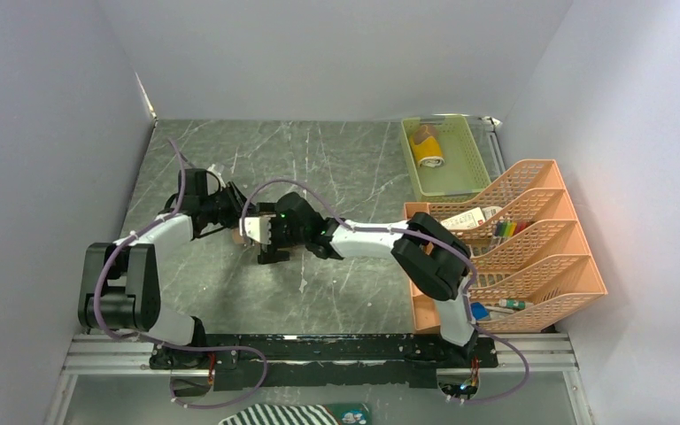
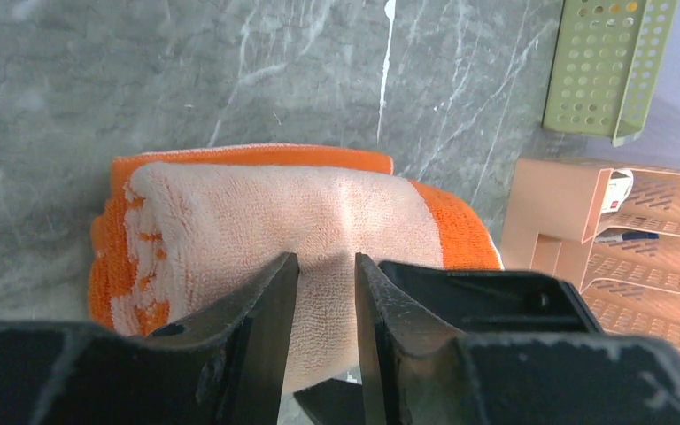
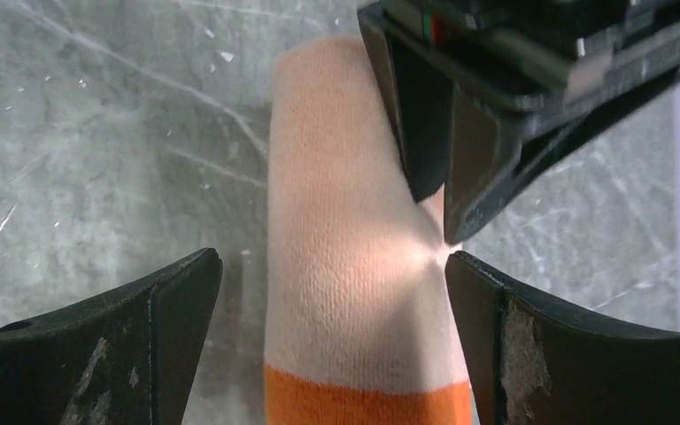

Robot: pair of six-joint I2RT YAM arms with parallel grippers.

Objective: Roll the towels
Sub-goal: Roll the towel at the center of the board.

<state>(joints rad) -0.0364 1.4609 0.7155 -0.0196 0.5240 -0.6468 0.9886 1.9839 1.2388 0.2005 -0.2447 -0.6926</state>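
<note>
The rolled orange towel [image 3: 359, 282] should be picked up next by my right gripper across the towel's long sides. It stays rolled that way, so I can lay it in the green basket.
The orange towel [image 2: 257, 212] lies rolled into a cylinder on the grey marble table, its cream border wrapped on the outside. My left gripper [image 2: 323, 261] is shut on a pinch of the cream fabric on the roll's side. In the right wrist view the roll [image 3: 345, 177] runs lengthwise between the jaws of my right gripper [image 3: 332, 266]. That gripper is open, its right finger [image 3: 496, 310] touching the roll. From above, both grippers [image 1: 230, 221] [image 1: 252, 232] meet at the table's middle left and nearly hide the roll [image 1: 235, 235]. The mustard-yellow towel [image 1: 428, 150] lies rolled in the green basket.
The green basket [image 1: 410, 168] stands at the back right. A row of orange file trays [image 1: 531, 257] with pens and papers lines the right side. A black-and-white striped cloth [image 1: 283, 414] lies below the arms' base rail.
</note>
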